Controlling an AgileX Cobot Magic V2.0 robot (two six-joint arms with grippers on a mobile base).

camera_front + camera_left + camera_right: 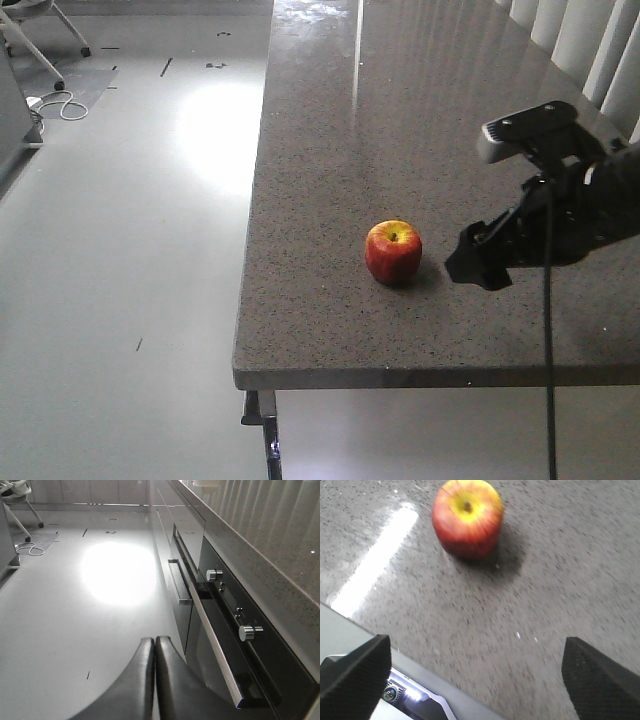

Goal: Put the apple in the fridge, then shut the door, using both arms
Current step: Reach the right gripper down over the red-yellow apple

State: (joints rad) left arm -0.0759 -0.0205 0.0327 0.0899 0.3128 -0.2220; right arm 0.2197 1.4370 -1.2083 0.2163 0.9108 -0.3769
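I should put the apple in the fridge, so next I should grab it with my right gripper by its round body (393, 258).
The red and yellow apple (393, 252) stands upright, stem dimple up, on the grey speckled countertop (400, 120) near its front edge. My right gripper (472, 268) hovers just to the right of it, a short gap apart. In the right wrist view the apple (467, 517) lies ahead of the right gripper (477, 680), whose jaws are spread wide and open with only countertop between them. My left gripper (154, 647) is shut, its fingers pressed together on nothing, held at about countertop height beside the cabinets. The fridge and its door are out of view.
The countertop's left edge (250, 250) and front edge (430, 378) drop to a glossy grey floor (120, 250). Under the counter sits a black oven (235, 645) with a long bar handle (212, 630) and knobs (247, 631). White slats (590, 40) stand behind the counter at right.
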